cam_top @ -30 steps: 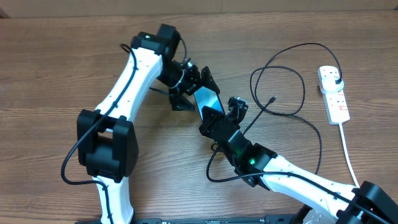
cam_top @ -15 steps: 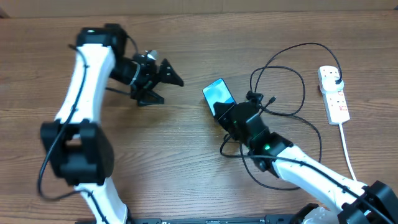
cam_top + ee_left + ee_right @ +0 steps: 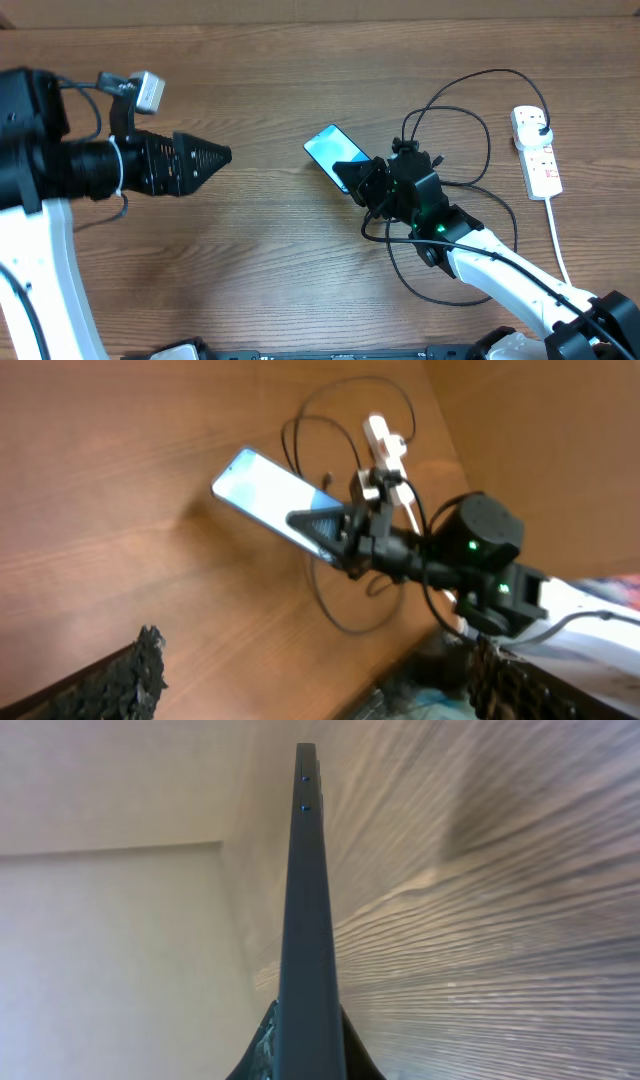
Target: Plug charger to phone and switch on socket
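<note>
Next, the left gripper grabs the phone by its free side [image 3: 325, 145] [image 3: 243, 483], away from the phone's lower end, leaving that end free to plug in the charger.
The phone [image 3: 328, 149], its screen glowing light blue, is held tilted above the table by my right gripper [image 3: 362, 178], which is shut on its lower end. In the right wrist view the phone [image 3: 305, 900] shows edge-on between the fingers [image 3: 306, 1045]. My left gripper [image 3: 222, 156] is open and empty, far left of the phone, pointing toward it. Its fingers stand wide apart in the left wrist view [image 3: 315, 660], where the phone [image 3: 262, 498] also shows. The charger cable [image 3: 470, 120] loops on the table to the right, with its plug in the socket strip [image 3: 538, 158].
The strip's thick white cord [image 3: 562, 250] runs toward the front right edge. Cable loops lie around and under my right arm [image 3: 500, 270]. In the left wrist view the table's edge and clutter beyond it [image 3: 420, 695] are visible.
My left gripper has let go of the phone and drawn back far to the left. My right gripper keeps the phone and has shifted a little to the right.
</note>
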Available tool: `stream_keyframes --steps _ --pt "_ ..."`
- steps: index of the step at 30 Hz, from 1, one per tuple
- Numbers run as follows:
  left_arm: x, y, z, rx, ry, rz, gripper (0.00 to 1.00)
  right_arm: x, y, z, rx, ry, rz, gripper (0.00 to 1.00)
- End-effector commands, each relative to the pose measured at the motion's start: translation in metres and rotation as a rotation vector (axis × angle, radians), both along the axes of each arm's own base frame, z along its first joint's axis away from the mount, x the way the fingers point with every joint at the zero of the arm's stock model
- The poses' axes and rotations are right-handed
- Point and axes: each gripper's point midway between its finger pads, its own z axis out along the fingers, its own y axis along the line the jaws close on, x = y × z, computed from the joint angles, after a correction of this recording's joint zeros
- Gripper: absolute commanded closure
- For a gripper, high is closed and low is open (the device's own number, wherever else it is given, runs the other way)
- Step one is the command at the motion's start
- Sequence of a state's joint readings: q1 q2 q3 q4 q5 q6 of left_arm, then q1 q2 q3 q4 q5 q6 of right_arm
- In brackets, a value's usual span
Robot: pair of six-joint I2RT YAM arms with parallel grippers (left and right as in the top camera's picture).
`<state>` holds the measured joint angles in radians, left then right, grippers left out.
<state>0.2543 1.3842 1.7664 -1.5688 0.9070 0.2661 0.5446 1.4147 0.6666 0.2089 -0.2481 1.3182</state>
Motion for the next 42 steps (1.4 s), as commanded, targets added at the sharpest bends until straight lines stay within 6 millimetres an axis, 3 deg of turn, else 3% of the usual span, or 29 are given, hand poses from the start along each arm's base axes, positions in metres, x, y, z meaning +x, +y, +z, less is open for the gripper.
stream_keyframes --steps 1,2,5,9,13,21,27,36,42 --pt "0.007 0.000 -0.035 -0.067 0.108 0.056 0.00 -0.001 0.007 0.027 0.069 -0.041 0.027 0.96" --pt "0.014 0.001 -0.059 -0.117 0.200 0.123 0.00 -0.001 0.007 0.027 0.071 -0.039 0.028 0.96" --pt "0.024 -0.002 -0.101 -0.265 0.384 0.225 0.00 -0.001 0.007 0.027 0.072 -0.038 0.027 0.96" --pt "0.029 -0.017 -0.134 -0.480 0.529 0.231 0.00 -0.003 0.007 0.023 0.131 0.053 -0.018 0.96" --pt "0.028 -0.026 -0.163 -0.542 0.715 0.314 0.00 -0.010 0.014 0.024 0.207 0.145 -0.027 0.96" --pt "0.019 -0.057 -0.187 -0.491 0.970 0.448 0.00 -0.027 0.032 0.026 0.300 0.271 -0.014 0.96" --pt "0.024 -0.076 -0.188 -0.476 0.991 0.468 0.00 -0.036 0.043 0.028 0.333 0.311 -0.003 0.96" --pt "0.032 -0.071 -0.197 -0.458 1.022 0.590 0.09 -0.044 0.061 0.049 0.420 0.303 0.040 0.96" --pt "0.038 -0.071 -0.195 -0.498 1.057 0.642 0.17 -0.046 0.063 0.051 0.430 0.309 0.044 0.96"
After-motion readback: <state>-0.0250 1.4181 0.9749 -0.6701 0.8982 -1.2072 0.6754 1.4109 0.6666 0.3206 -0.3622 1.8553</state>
